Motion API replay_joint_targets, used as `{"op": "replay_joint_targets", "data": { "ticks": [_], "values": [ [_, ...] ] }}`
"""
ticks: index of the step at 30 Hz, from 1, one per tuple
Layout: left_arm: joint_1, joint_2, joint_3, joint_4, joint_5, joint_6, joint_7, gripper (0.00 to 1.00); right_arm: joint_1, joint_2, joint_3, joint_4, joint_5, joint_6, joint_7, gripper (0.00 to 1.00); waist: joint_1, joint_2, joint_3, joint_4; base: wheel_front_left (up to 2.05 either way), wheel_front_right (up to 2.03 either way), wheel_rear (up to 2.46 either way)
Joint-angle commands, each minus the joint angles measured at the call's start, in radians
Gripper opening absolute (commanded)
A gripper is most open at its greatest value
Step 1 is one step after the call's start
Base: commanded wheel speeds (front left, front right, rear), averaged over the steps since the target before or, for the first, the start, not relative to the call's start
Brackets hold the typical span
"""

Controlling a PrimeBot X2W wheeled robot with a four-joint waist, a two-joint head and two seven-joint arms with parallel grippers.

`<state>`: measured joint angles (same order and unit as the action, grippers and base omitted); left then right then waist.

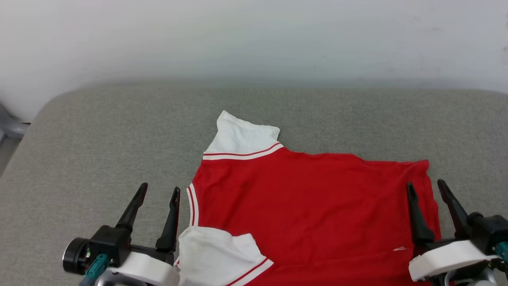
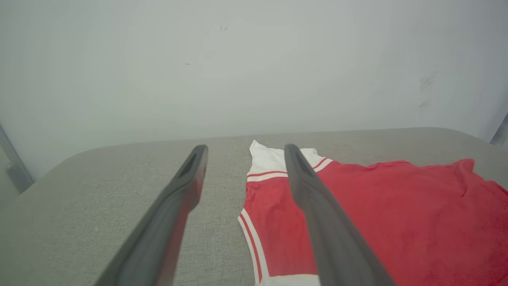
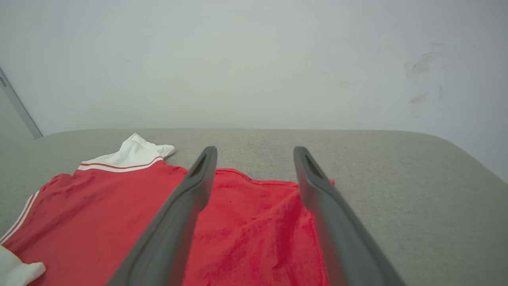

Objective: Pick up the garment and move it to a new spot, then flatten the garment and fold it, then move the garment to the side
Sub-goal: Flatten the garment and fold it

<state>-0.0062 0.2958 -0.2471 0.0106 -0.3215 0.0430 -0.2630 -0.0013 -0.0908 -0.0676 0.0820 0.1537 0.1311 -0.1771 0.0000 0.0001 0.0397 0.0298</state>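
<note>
The red body of the garment is lying spread flat, so my left gripper will grab the raised edge of the far white sleeve next.
The garment, a red T-shirt with white sleeves and red-white striped trim, lies spread on the grey padded surface, neck to the left and hem to the right. One white sleeve points away, the other lies near the front edge. My left gripper stands open just left of the neckline, holding nothing. My right gripper stands open above the hem's right edge, also with nothing in it. The garment lies right of the left fingers; the hem of the garment lies under the right gripper's gap.
A pale wall rises behind the grey surface, whose rounded far-left corner drops to the floor. Bare grey fabric lies left of and beyond the garment.
</note>
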Motion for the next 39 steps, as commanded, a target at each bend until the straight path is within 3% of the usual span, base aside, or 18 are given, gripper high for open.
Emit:
{"op": "replay_joint_targets", "data": {
  "ticks": [1, 7, 12, 15, 19, 25, 31, 39],
  "values": [
    [-0.024, 0.000, 0.003, 0.011, 0.007, -0.012, -0.002, 1.00, -0.016, 0.003, 0.002, -0.001, 0.001, -0.001, -0.007, 1.00, 0.0000, -0.0001, 0.024, -0.014, 0.00, 0.00, 0.00],
    [-0.194, 0.082, -0.014, 0.124, 0.008, -0.109, 0.069, 1.00, -0.066, 0.007, 0.015, -0.036, 0.002, -0.001, -0.002, 1.00, 0.0000, -0.0001, 0.127, -0.059, 0.00, 0.00, 0.00],
    [-0.420, 0.158, -0.070, 0.179, -0.031, -0.165, 0.243, 1.00, -0.106, 0.010, 0.022, -0.078, -0.003, -0.001, 0.008, 1.00, 0.0000, -0.0001, 0.227, -0.096, 0.00, 0.00, 0.00],
    [-0.563, 0.184, -0.100, 0.219, -0.126, -0.172, 0.391, 1.00, -0.130, 0.015, 0.028, -0.102, -0.005, -0.001, 0.012, 1.00, 0.0000, -0.0001, 0.285, -0.116, 0.00, 0.00, 0.00],
    [-0.755, 0.272, -0.227, 0.254, -0.217, -0.172, 0.589, 1.00, -0.161, 0.020, 0.042, -0.122, -0.007, -0.001, 0.013, 1.00, 0.0000, -0.0001, 0.352, -0.143, 0.00, 0.00, 0.00],
    [-0.963, 0.361, -0.365, 0.319, -0.368, -0.173, 0.774, 1.00, -0.198, 0.027, 0.055, -0.134, -0.003, -0.001, 0.001, 1.00, 0.0000, -0.0001, 0.422, -0.185, 0.00, 0.00, 0.00],
    [-1.093, 0.382, -0.415, 0.441, -0.435, -0.173, 0.880, 1.00, -0.221, 0.034, 0.064, -0.133, 0.006, -0.001, -0.004, 1.00, 0.0000, -0.0001, 0.468, -0.217, 0.00, 0.00, 0.00],
    [-1.182, 0.368, -0.466, 0.548, -0.438, -0.173, 0.911, 1.00, -0.230, 0.039, 0.077, -0.123, 0.017, -0.001, -0.015, 1.00, 0.0000, -0.0001, 0.512, -0.247, 0.00, 0.00, 0.00]
  ]
}}
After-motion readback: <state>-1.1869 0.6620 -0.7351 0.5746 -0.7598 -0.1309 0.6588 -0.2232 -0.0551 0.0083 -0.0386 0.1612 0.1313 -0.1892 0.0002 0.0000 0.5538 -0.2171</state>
